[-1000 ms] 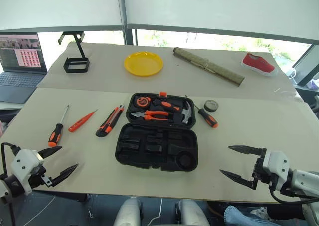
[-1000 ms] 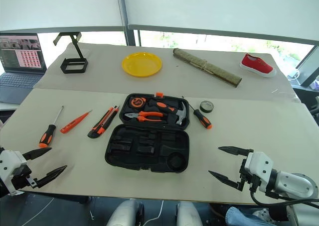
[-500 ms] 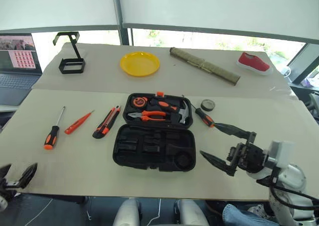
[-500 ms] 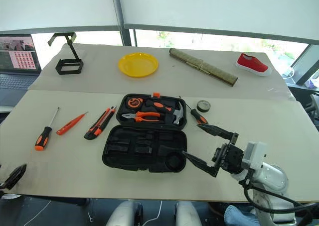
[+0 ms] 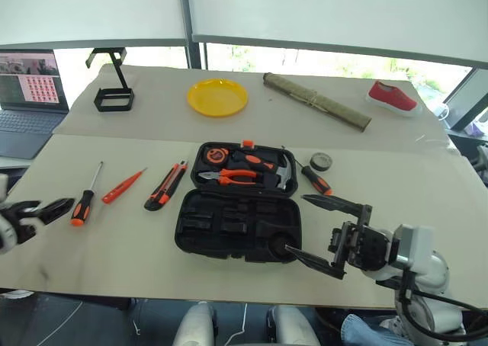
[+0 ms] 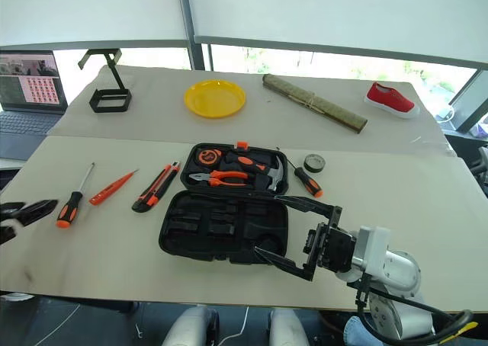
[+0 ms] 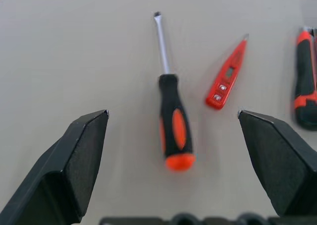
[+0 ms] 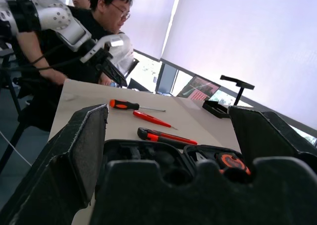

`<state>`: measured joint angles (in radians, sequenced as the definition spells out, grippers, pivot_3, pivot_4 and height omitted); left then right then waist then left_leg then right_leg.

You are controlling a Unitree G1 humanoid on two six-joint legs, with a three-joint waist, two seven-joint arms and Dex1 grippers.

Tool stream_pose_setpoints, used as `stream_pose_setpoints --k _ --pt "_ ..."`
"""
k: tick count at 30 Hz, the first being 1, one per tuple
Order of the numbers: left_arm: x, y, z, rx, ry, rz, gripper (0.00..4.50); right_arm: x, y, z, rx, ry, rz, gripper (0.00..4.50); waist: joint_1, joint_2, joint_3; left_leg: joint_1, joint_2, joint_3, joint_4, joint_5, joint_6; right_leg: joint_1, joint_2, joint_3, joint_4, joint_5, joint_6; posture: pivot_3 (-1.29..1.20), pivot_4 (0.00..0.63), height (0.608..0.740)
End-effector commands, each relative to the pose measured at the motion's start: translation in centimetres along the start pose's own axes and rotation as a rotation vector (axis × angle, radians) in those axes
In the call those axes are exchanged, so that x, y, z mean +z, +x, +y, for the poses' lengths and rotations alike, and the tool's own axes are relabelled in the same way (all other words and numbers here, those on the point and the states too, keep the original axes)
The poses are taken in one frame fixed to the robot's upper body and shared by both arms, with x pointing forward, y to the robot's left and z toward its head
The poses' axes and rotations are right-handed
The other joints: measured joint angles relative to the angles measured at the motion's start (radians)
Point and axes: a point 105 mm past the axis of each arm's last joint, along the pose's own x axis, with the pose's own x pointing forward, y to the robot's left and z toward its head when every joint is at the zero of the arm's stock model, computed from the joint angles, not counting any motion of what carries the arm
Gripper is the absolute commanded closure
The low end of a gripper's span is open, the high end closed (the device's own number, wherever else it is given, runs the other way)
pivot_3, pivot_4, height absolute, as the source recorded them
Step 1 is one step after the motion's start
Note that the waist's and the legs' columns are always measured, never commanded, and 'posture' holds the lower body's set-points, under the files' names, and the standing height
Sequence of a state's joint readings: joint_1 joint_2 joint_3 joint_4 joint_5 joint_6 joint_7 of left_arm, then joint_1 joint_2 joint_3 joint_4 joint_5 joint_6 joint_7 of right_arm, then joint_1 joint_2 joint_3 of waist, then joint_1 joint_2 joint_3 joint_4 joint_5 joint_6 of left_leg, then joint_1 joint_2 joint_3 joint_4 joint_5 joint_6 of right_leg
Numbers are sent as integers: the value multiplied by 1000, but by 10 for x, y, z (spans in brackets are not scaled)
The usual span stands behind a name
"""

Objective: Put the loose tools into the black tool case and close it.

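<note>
The left gripper isn't ready to close on the black screwdriver handle yet: bare table shows between its fingertips and the handle, so it needs to move down about 4 cm first.
The black tool case lies open mid-table, with pliers and a hammer in its far half. Left of it lie an orange-and-black screwdriver, a slim orange voltage tester and a utility knife. To the case's right are a second screwdriver and a dark roll. My left gripper is open at the table's left edge, pointing at the first screwdriver, which lies just ahead between its fingers. My right gripper is open and empty at the case's near right corner, pointing left.
On the far table stand a yellow plate, a rolled mat, a red shoe and a black wire stand. A laptop is at the far left. A person sits beyond the table's left end.
My right gripper has swung left from the table's right front to the case's near right corner. My left gripper moved forward from the table's near left corner to face the left screwdriver.
</note>
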<state>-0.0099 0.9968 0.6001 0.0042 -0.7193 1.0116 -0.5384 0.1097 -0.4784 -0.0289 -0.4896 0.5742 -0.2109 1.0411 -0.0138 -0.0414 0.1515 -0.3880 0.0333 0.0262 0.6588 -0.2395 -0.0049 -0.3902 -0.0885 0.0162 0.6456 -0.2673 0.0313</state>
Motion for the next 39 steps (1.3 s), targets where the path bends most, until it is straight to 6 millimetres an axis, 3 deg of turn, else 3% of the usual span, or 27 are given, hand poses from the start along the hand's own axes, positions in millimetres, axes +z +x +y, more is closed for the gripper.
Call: stream_pose_setpoints --k 1,2,5,9,13,14,18,19,22,26,30,34,39 --pt "-6 16 9 82 40 89 0 3 5 -4 -3 -38 -21 20 -7 0 0 0 2 0 0 -1 -1 -2 1 0 0 0 0 0 150 740" --pt "-8 19 10 91 51 103 0 2 5 -5 -4 -40 -20 20 -8 0 0 -1 2 0 0 -1 -2 -2 2 0 1 0 -1 0 150 740" --pt "-15 27 13 119 73 138 672 1 5 -7 -10 -48 -19 0 -7 0 0 -1 2 0 0 -1 -2 -3 3 1 1 0 -1 0 150 740" --pt "-23 32 16 117 63 151 1971 -2 3 -9 -20 -52 -12 0 0 0 0 -1 2 1 0 -1 -2 -3 2 0 2 0 -1 0 150 740" --pt "-19 29 21 123 67 97 3203 -4 -1 -10 -33 -58 -3 0 1 0 0 0 1 1 0 -1 -2 -3 1 0 2 0 -1 0 150 740" --pt "-13 25 26 132 79 55 3611 -4 -2 -11 -34 -62 2 0 1 0 0 0 1 1 0 -1 -2 -3 0 0 2 0 -1 0 150 740" --pt "38 -1 31 97 211 -262 3605 0 -10 -15 -63 -91 24 0 1 -2 1 -2 2 1 0 -1 -2 -4 0 0 2 0 -1 0 150 740" --pt "52 -8 21 39 261 -344 3605 2 -12 -18 -79 -99 26 0 2 -3 1 -2 2 0 0 -1 -2 -4 0 0 1 0 -2 0 150 740" --pt "74 -17 -52 -358 504 -490 3605 6 -22 -24 -107 -96 75 0 11 -4 1 -3 3 1 0 -1 -2 -4 -3 -1 1 0 -2 0 150 740" --pt "67 -8 -129 -762 663 -405 3605 -2 -47 -36 -135 -86 224 0 40 -1 2 -2 0 2 0 0 -1 0 -6 -3 -3 0 -1 0 150 740" --pt "44 20 -185 -949 1028 -223 3605 -3 -56 -39 -134 -74 289 0 34 -1 1 -2 0 8 1 0 0 1 -1 -2 -3 1 0 0 150 740" --pt "36 50 -215 -955 1216 -138 3605 -3 -53 -39 -137 -81 293 0 19 0 2 -3 1 9 1 0 0 0 3 0 -3 1 0 0 150 740" --pt "12 74 -221 -981 1350 -38 3605 -3 -52 -27 -151 -72 295 0 2 0 2 -4 2 7 1 0 0 0 6 2 -4 1 0 0 150 740"
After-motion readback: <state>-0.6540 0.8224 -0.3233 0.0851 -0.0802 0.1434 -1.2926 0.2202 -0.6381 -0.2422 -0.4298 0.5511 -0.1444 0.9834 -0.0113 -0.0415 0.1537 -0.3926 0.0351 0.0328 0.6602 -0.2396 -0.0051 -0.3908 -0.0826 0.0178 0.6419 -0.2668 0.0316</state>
